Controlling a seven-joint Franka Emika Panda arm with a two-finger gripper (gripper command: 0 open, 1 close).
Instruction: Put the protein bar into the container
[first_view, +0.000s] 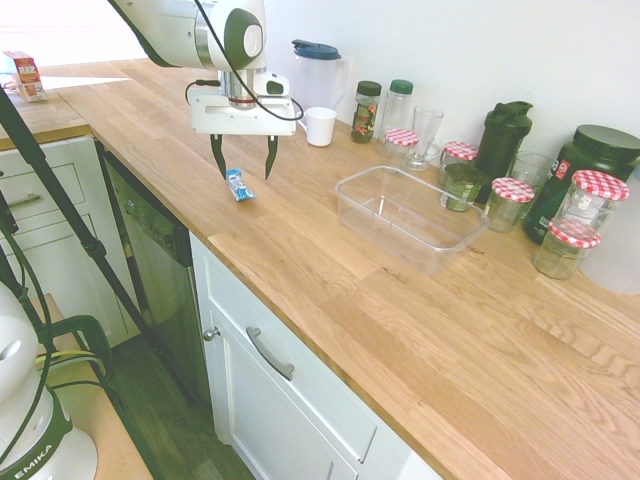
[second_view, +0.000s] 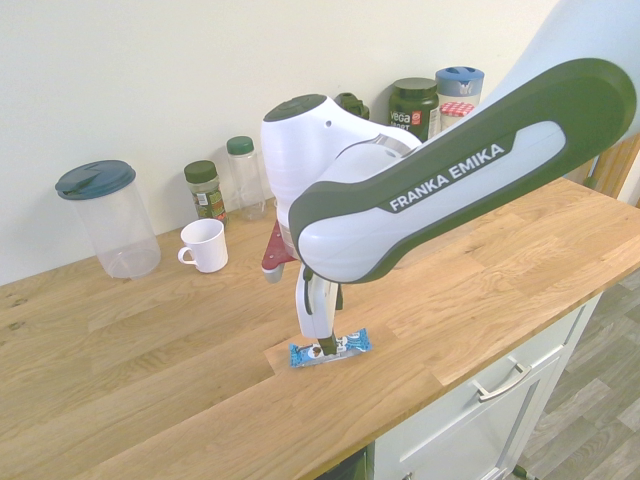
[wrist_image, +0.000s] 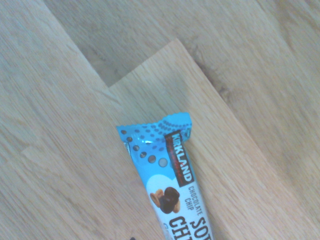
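Note:
My gripper's open fingers are above the protein bar (first_view: 238, 185) (wrist_image: 172, 190), short of the counter beside it, so closing now would miss. My gripper lowers first, then closes on it.
The protein bar (first_view: 238, 185) in its shiny blue wrapper lies flat on the wooden counter near the front edge; it also shows as the protein bar (second_view: 330, 348) and fills the lower middle of the wrist view (wrist_image: 167, 175). My gripper (first_view: 241, 163) hangs open just above it, one finger on each side of the bar, not touching it. The container (first_view: 410, 215), a clear shallow tub, sits empty further right along the counter.
A white mug (first_view: 320, 126), a lidded clear pitcher (first_view: 318, 70), spice bottles, a glass and several jars with red-checked lids (first_view: 512, 203) line the wall behind. The counter's front edge runs close to the bar.

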